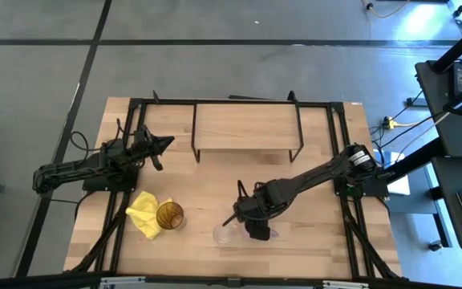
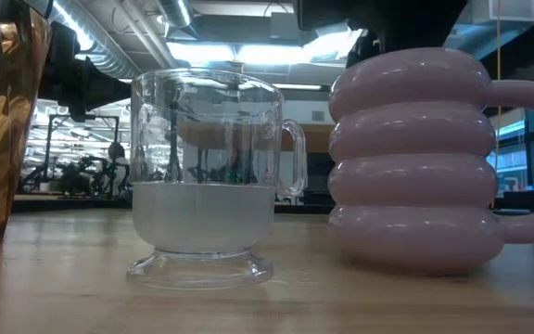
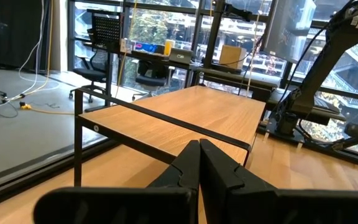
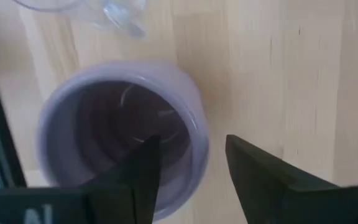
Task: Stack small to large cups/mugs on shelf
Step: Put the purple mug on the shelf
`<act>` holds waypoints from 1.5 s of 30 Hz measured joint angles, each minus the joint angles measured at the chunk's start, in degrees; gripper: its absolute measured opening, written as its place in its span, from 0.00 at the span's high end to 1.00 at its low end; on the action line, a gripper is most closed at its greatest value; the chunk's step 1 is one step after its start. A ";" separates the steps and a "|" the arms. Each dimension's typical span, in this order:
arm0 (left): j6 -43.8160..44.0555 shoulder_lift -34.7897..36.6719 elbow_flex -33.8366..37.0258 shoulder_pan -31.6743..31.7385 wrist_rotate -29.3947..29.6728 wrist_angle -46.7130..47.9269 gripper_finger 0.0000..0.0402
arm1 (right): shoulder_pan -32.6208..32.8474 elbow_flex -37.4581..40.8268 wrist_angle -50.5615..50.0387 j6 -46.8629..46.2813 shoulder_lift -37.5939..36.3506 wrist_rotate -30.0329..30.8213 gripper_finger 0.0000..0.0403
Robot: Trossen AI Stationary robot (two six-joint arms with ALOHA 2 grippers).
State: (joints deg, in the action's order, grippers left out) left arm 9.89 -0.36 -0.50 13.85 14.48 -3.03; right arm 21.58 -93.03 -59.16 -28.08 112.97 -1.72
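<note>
My right gripper needs to grab the purple mug by its rim (image 4: 197, 140) next, to stack the mug on the shelf.
The purple mug (image 2: 415, 158) of stacked rings stands upright on the table near the front edge, its handle toward the right of the low view. My right gripper (image 4: 191, 146) hangs open just over it, pointing down. One finger is above the mug's hollow (image 4: 123, 124) and the other outside its rim, touching nothing. The small clear glass cup (image 2: 207, 176) stands right beside the mug. The amber tumbler (image 1: 170, 215) stands farther left. The shelf (image 1: 247, 127) stands at the back. My left gripper (image 1: 169, 142) rests shut by the shelf's left end.
A yellow cloth (image 1: 144, 210) lies crumpled against the amber tumbler on its left. Black frame rails (image 1: 339, 160) run along the table's sides. Bare tabletop (image 1: 215, 181) lies between the shelf and the cups.
</note>
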 joint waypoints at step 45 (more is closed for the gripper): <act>0.00 0.00 -0.01 0.02 -0.01 0.01 1.00 | -12.90 -29.57 -28.41 -4.93 0.09 11.47 0.89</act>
State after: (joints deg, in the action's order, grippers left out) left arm 9.89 -0.36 -0.51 13.87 14.47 -3.03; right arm 8.68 -122.61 -87.57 -33.01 113.06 9.75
